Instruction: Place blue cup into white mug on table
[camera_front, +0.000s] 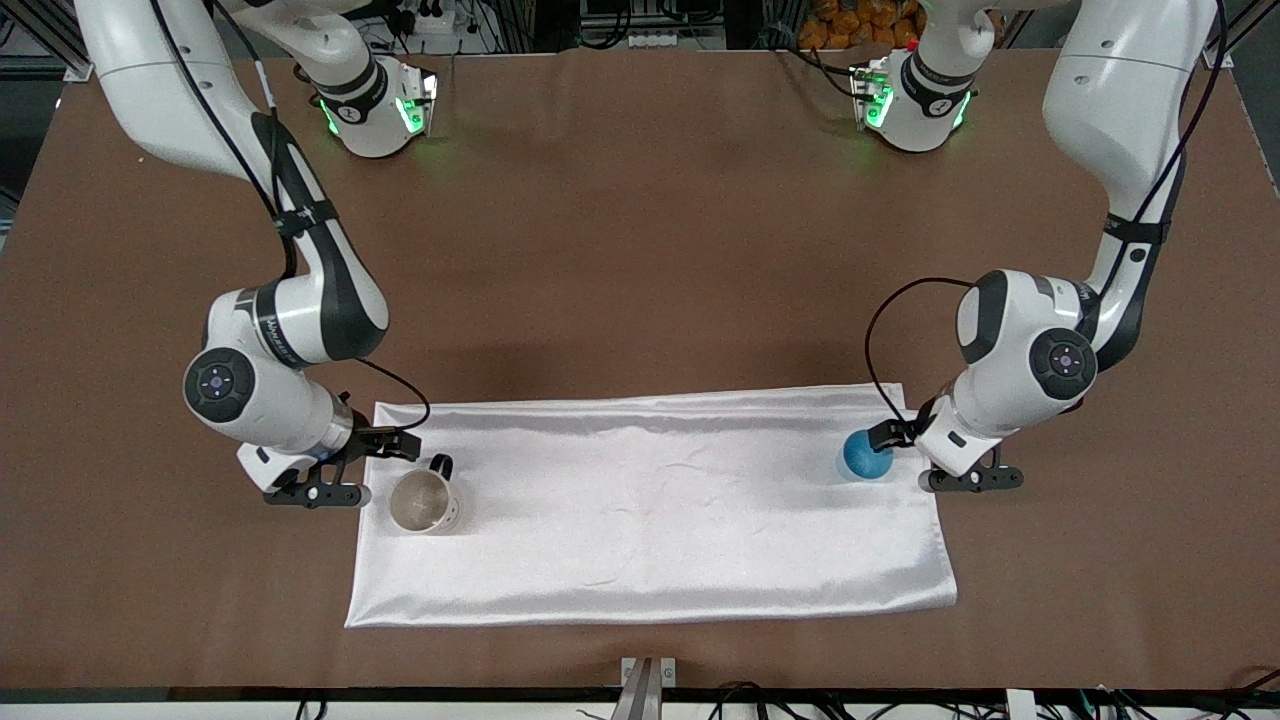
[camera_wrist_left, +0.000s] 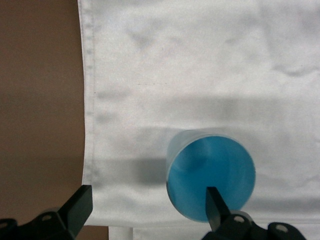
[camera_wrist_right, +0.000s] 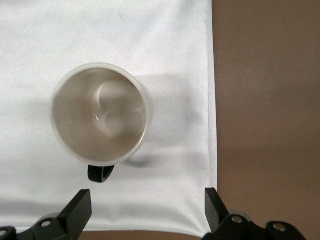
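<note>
The blue cup needs to nest in the white mug, so my left gripper should next grab the blue cup by its rim.
The blue cup stands on the white cloth near the left arm's end of the table. My left gripper hovers open just beside it. In the left wrist view the cup lies under one fingertip, not between the jaws, and the gripper is empty. The white mug with its black handle stands upright on the cloth near the right arm's end. My right gripper hovers open and empty over the cloth's corner beside it. The right wrist view shows the mug empty, apart from the gripper.
A white satin cloth lies across the table's near middle, and both cups stand on it. Its side edge shows in the left wrist view and in the right wrist view, with bare brown table past it.
</note>
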